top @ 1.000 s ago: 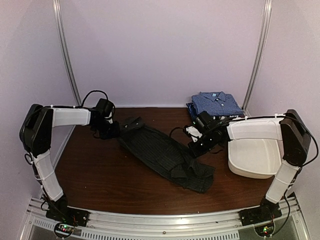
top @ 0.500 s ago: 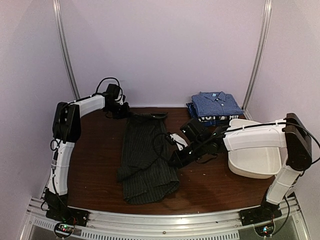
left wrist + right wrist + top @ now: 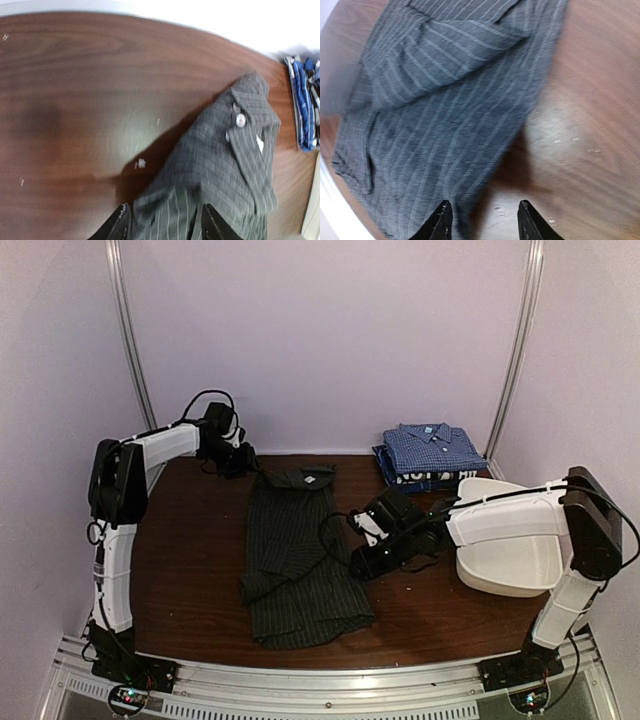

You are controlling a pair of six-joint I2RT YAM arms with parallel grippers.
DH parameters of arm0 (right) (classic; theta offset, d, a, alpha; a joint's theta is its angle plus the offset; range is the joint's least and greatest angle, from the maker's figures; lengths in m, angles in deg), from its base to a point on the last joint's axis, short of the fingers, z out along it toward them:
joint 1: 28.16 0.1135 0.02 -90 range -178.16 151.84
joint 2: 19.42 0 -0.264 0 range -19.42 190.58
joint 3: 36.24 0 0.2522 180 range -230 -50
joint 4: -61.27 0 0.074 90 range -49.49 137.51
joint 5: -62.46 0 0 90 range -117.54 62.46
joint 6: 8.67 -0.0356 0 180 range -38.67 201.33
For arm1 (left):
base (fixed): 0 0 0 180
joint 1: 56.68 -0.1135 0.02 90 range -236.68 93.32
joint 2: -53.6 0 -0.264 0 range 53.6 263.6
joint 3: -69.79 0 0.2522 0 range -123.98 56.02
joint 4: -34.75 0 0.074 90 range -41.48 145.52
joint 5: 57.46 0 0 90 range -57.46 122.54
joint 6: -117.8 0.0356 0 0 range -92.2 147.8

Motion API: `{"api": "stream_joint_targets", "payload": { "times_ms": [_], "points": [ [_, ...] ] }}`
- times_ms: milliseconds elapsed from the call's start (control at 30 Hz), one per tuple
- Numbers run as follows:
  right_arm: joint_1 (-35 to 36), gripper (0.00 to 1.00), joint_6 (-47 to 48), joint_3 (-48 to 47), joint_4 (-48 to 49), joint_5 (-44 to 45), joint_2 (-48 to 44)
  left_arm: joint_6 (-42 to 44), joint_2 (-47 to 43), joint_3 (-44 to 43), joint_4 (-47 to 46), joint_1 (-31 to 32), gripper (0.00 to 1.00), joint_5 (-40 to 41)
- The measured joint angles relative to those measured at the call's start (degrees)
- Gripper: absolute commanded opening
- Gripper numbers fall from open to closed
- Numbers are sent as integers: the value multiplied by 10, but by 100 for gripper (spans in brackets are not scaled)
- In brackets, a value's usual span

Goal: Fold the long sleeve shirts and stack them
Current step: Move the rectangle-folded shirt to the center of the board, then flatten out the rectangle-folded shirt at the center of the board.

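Next, my left gripper grabs the dark pinstriped shirt (image 3: 298,555) by its loose sleeve end (image 3: 258,474), to spread that sleeve outward for folding.
The dark charcoal pinstriped shirt (image 3: 298,555) lies lengthwise on the brown table, collar at the far end and hem near the front edge. My left gripper (image 3: 243,459) is at the far left by the collar. In the left wrist view it (image 3: 166,225) is open, with loose cloth of the shirt (image 3: 225,155) lying between its fingers. My right gripper (image 3: 360,562) is at the shirt's right edge; it (image 3: 482,220) is open over the shirt's (image 3: 445,110) edge. The blue checked shirt (image 3: 432,448) lies folded on the navy shirt (image 3: 432,480) at the back right.
A white plastic tub (image 3: 510,555) stands at the right, under the right arm's forearm. The folded stack (image 3: 302,105) shows at the right edge of the left wrist view. Pale walls and two metal poles enclose the table (image 3: 190,570).
The pinstriped shirt swung from a diagonal heap to lying straight and lengthwise. Both grippers went from shut to open, letting go of it. The left arm reached to the far left corner.
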Motion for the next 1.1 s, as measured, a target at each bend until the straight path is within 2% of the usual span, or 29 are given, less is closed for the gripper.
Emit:
{"api": "stream_joint_targets", "payload": {
  "times_ms": [133,367,800,1100],
  "points": [
    [1,56,-2,-12,-19,59,-3,0,-87,112,-14,0,58,8],
    [32,63,13,-99,-27,124,9,-3,-198,266,-63,0,58,8],
    [115,68,67,-335,-41,152,243,-44,-381,569,-125,44,57,-41],
    [124,72,83,-374,-61,154,294,-87,-464,700,-153,85,57,-64]
  ]
}}
